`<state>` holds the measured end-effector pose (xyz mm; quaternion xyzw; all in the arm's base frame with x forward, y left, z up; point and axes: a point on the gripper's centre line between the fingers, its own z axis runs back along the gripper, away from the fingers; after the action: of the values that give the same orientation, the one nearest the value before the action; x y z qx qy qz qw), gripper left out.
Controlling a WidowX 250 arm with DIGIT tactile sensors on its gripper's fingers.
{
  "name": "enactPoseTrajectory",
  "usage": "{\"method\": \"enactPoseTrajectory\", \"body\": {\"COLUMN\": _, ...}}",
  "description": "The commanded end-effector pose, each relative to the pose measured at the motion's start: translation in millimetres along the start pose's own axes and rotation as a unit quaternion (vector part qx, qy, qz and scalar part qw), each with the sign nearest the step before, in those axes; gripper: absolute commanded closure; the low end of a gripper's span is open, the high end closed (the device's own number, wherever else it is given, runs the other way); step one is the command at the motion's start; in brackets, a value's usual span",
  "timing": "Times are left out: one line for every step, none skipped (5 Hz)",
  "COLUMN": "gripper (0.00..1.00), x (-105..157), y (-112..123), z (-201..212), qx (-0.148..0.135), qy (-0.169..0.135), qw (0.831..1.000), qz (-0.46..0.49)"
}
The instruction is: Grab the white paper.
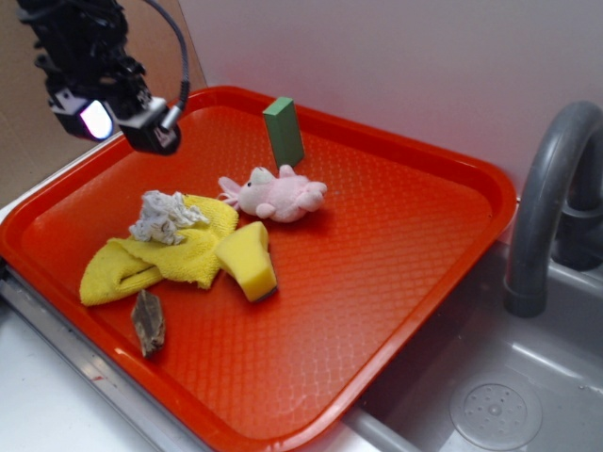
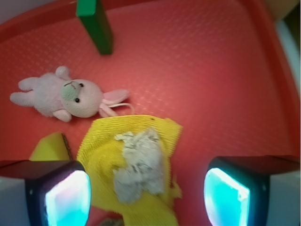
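The white paper needs to come off the yellow cloth (image 1: 160,256). My gripper next needs to grab the wad by its crumpled middle (image 1: 165,218) for that.
The white paper (image 1: 166,217) is a small crumpled grey-white wad lying on a yellow cloth (image 1: 160,256) at the left of the red tray (image 1: 396,282). In the wrist view the paper (image 2: 140,165) lies between my two fingers, below them, on the cloth (image 2: 136,141). My gripper (image 1: 121,121) hangs in the air above the paper. It is open and empty, with the fingers (image 2: 68,197) wide apart around my gripper's middle (image 2: 146,197).
A pale pink plush toy (image 1: 280,194) lies behind the cloth. A yellow sponge wedge (image 1: 250,261) lies at the cloth's right. A green block (image 1: 284,132) stands at the back. A brown piece (image 1: 148,322) lies near the front rim. A sink (image 1: 509,395) and grey faucet (image 1: 546,188) are right.
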<state>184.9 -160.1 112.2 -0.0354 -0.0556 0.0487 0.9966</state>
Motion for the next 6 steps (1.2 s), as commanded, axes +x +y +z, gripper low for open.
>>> {"method": "enactPoseTrajectory", "body": {"gripper": 0.00, "x": 1, "y": -5, "z": -21, "qx": 0.051, "qy": 0.015, "qw": 0.998, "qz": -0.034}}
{"method": "enactPoseTrajectory", "body": {"gripper": 0.00, "x": 1, "y": -1, "z": -37, "qx": 0.047, "qy": 0.044, "qw": 0.997, "qz": -0.044}}
{"method": "enactPoseTrajectory", "body": {"gripper": 0.00, "x": 2, "y": -1, "z": -51, "qx": 0.048, "qy": 0.056, "qw": 0.996, "qz": -0.039}}
{"method": "enactPoseTrajectory", "body": {"gripper": 0.00, "x": 6, "y": -5, "z": -60, "qx": 0.028, "qy": 0.070, "qw": 0.996, "qz": -0.042}}
{"method": "enactPoseTrajectory", "body": {"gripper": 0.00, "x": 6, "y": -9, "z": -66, "qx": 0.038, "qy": 0.092, "qw": 0.994, "qz": -0.046}}
{"method": "enactPoseTrajectory", "body": {"gripper": 1.00, "x": 1, "y": -13, "z": -69, "qx": 0.044, "qy": 0.102, "qw": 0.993, "qz": -0.048}}
